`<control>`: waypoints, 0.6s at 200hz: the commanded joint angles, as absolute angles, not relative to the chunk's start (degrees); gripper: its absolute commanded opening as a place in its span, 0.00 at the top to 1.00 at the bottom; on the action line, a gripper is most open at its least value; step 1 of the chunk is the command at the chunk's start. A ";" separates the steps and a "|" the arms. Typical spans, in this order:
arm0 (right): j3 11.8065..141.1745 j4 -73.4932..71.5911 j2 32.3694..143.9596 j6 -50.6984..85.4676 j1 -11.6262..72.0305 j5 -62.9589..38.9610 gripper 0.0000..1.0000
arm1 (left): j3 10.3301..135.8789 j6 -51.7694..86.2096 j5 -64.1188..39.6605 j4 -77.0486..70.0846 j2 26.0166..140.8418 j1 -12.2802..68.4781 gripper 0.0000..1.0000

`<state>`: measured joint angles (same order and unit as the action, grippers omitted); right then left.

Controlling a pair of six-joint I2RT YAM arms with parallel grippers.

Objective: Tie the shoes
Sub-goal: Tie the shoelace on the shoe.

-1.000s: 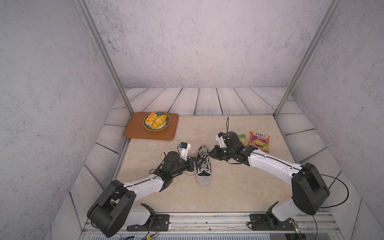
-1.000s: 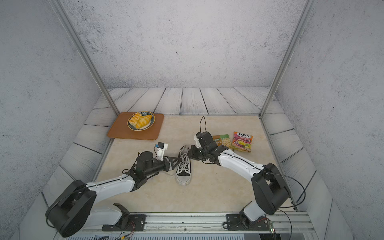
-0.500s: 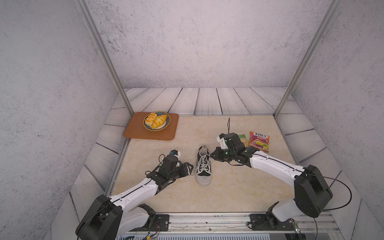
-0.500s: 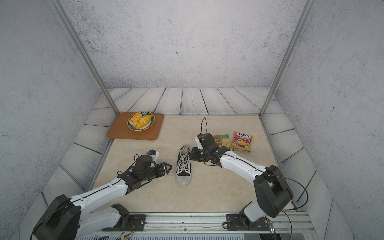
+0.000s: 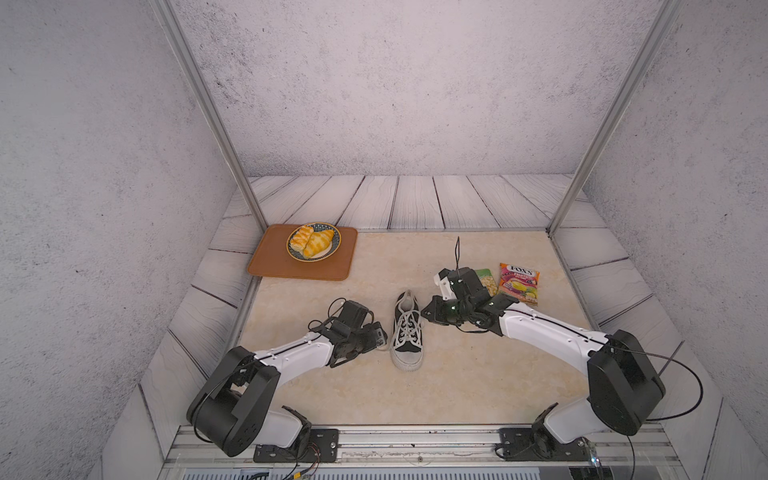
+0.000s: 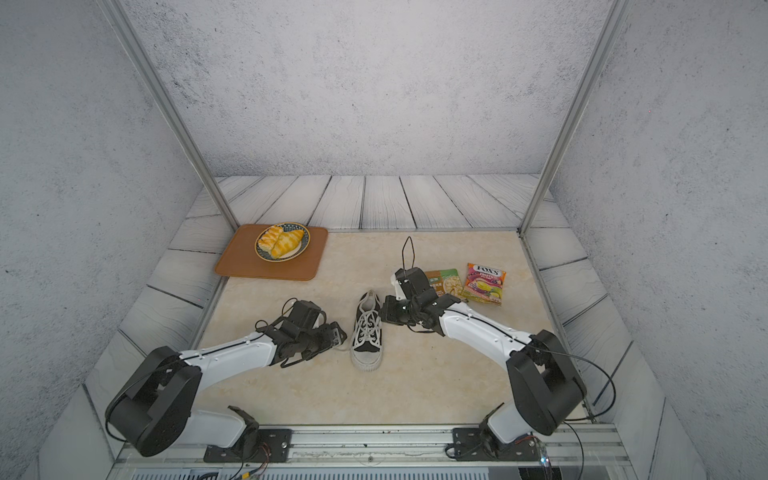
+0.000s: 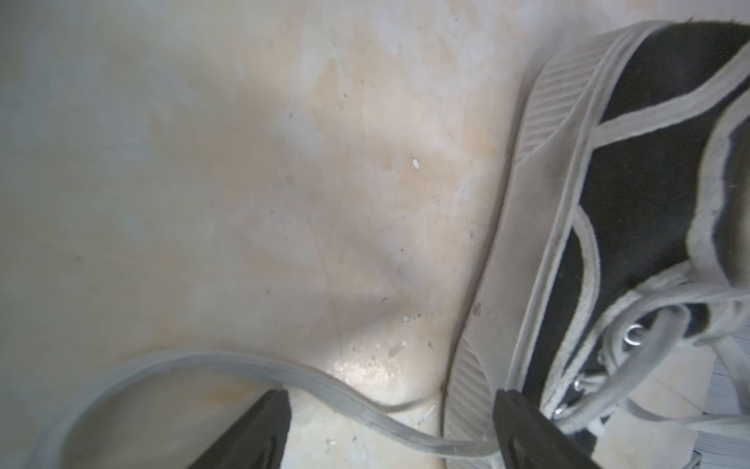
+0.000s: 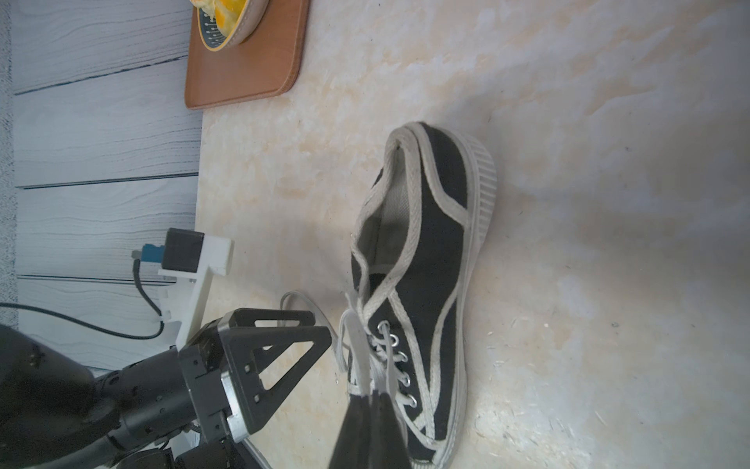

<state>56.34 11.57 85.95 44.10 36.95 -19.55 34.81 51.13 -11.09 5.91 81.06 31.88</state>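
Note:
My left gripper will pinch the loose lace (image 7: 182,361) beside the sole of the shoe, so that it can pull it the opposite way from the lace in my right gripper and tighten the knot.
A black canvas shoe (image 5: 407,332) (image 6: 367,332) with white sole and white laces lies mid-table, toe toward the front edge. My left gripper (image 5: 380,336) (image 6: 338,333) sits low at its left side, open. In the left wrist view its fingers (image 7: 264,430) straddle a loose lace (image 7: 182,361) lying on the table next to the shoe's sole (image 7: 527,243), not pinching it. From the shoe's right side my right gripper (image 5: 428,312) (image 6: 386,309) reaches over the eyelets. In the right wrist view this gripper (image 8: 371,396) is shut on white lace strands (image 8: 357,349) over the shoe (image 8: 438,251).
A brown tray (image 5: 266,262) carrying a plate of pastries (image 5: 313,245) stands at the back left. Two snack packets, one green (image 5: 486,280) and one pink (image 5: 519,282), lie right behind my right wrist. Metal frame posts stand at the back corners.
My left jaws have opened wider, and the left arm swung its elbow back and settled lower beside the shoe. The right gripper stays shut on the lace, almost unmoved.

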 commanded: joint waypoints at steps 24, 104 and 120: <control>55.47 9.63 83.71 43.42 36.79 -20.21 1.00 | 39.49 49.11 -6.42 16.28 85.98 31.60 0.12; 53.29 5.80 83.17 42.38 36.77 -21.53 1.00 | 48.84 47.19 -0.14 26.76 97.80 32.78 0.29; 52.53 4.82 82.91 42.64 36.75 -22.18 1.00 | 49.11 47.13 0.29 26.90 99.10 32.78 0.39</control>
